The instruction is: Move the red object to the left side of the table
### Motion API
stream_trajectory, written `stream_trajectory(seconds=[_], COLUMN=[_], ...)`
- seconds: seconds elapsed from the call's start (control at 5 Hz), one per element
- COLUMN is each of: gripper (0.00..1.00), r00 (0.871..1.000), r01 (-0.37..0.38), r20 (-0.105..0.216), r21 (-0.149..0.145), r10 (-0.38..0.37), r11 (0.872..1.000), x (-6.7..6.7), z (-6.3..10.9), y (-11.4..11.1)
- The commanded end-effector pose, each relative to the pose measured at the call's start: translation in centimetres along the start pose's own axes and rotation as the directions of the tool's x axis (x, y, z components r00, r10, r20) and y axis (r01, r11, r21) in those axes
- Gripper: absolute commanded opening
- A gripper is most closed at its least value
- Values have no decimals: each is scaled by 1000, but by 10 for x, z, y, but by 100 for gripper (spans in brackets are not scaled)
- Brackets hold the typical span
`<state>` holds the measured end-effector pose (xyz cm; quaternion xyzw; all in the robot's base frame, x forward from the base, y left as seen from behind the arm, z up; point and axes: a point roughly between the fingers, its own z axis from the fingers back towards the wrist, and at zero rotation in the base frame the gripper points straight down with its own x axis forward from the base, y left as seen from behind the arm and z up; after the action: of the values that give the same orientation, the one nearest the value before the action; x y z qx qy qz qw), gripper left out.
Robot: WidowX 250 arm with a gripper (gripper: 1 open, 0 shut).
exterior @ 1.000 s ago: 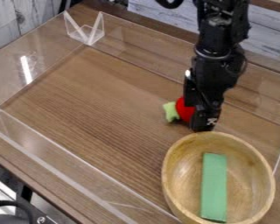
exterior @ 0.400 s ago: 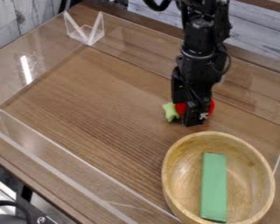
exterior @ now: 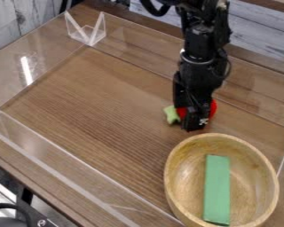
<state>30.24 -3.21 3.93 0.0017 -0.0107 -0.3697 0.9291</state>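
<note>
The red object needs to go to the left side of the table, so the robot's gripper needs to pick it up next by its round red body (exterior: 211,108).
The red object (exterior: 205,108) lies on the brown wood-grain table (exterior: 97,97) right of centre, just above the bowl's rim; its green leafy stub (exterior: 170,113) pokes out to the left. My black gripper (exterior: 191,113) points straight down over it, its open fingers straddling the fruit and hiding most of it. Whether the fingers touch the fruit I cannot tell.
A round light wooden bowl (exterior: 180,182) at the front right holds a flat green block (exterior: 216,189). Low clear acrylic walls (exterior: 38,142) ring the table, with a clear angled piece (exterior: 85,28) at the back left. Bare wood lies to the left.
The gripper has shifted a little to the left and sunk lower over the red object, covering more of it. The fruit, bowl and block have stayed put.
</note>
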Motion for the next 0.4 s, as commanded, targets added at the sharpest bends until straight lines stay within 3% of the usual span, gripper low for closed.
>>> stream_trajectory(seconds=[0.0,0.2], gripper=[100,100], r00=[998,996], r01=[35,70], r20=[44,49], r21=[27,25], r10=[-36,-71], r11=[999,997], x=[9,16], z=[21,28], y=[-3,-9])
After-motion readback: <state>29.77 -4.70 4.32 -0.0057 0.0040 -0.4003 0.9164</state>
